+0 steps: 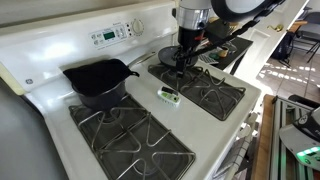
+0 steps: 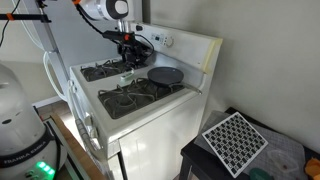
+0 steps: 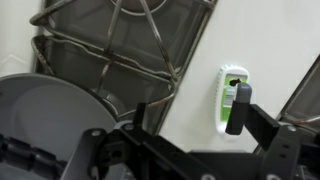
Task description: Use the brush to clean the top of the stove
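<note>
I should reach the brush (image 1: 168, 95) and grab its dark handle above its green and white head, so its bottom stays free to clean the stove top.
The brush (image 1: 168, 95), small, light green and white, lies on the white centre strip of the stove (image 1: 55, 62) between the black grates. In the wrist view the brush (image 3: 224, 92) sits just under my right fingertip, which overlaps its edge. My gripper (image 1: 183, 66) hangs above the stove top, slightly behind the brush, with its fingers spread and nothing between them (image 3: 190, 112). In an exterior view the gripper (image 2: 127, 58) is over the middle of the stove (image 2: 165, 115).
A black skillet (image 1: 100, 80) stands on a rear burner. A flat grey pan (image 2: 165, 74) sits on another burner close to the gripper, and it shows in the wrist view (image 3: 45, 110). Black grates (image 1: 130, 135) flank the centre strip. The back panel (image 1: 110, 35) rises behind.
</note>
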Motion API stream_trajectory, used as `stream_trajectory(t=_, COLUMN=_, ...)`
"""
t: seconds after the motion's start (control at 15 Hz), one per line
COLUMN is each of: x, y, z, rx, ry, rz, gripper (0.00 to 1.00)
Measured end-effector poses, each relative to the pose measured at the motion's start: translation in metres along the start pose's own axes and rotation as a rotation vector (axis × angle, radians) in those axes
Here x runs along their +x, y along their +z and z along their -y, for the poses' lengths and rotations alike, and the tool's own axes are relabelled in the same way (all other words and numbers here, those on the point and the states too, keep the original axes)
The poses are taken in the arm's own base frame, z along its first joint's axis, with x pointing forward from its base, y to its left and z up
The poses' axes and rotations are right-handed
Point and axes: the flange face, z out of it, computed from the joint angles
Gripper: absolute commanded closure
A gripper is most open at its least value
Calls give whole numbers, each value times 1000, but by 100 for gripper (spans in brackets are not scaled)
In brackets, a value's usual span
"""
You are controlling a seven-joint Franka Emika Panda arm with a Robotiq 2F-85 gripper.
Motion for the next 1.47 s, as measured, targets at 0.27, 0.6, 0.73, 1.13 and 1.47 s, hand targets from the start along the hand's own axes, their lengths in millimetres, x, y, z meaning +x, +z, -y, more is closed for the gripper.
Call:
stream_trajectory(t=0.27, x=3, y=4, z=21, rx=31, ry=-21, rz=-18, gripper=0)
stream_trajectory(t=0.6, x=9, y=21, z=33, rx=48, ry=-49, rz=-21, gripper=0)
stream_trajectory(t=0.73, x=14, y=28, z=35, rx=56, ry=-59, rz=-21, gripper=0)
stream_trajectory(t=1.13, x=31, y=50, z=42, rx=88, ry=-45, rz=1, gripper=0)
stream_trajectory(t=1.47, x=40, y=63, z=50, rx=96, ry=-52, rz=19, gripper=44)
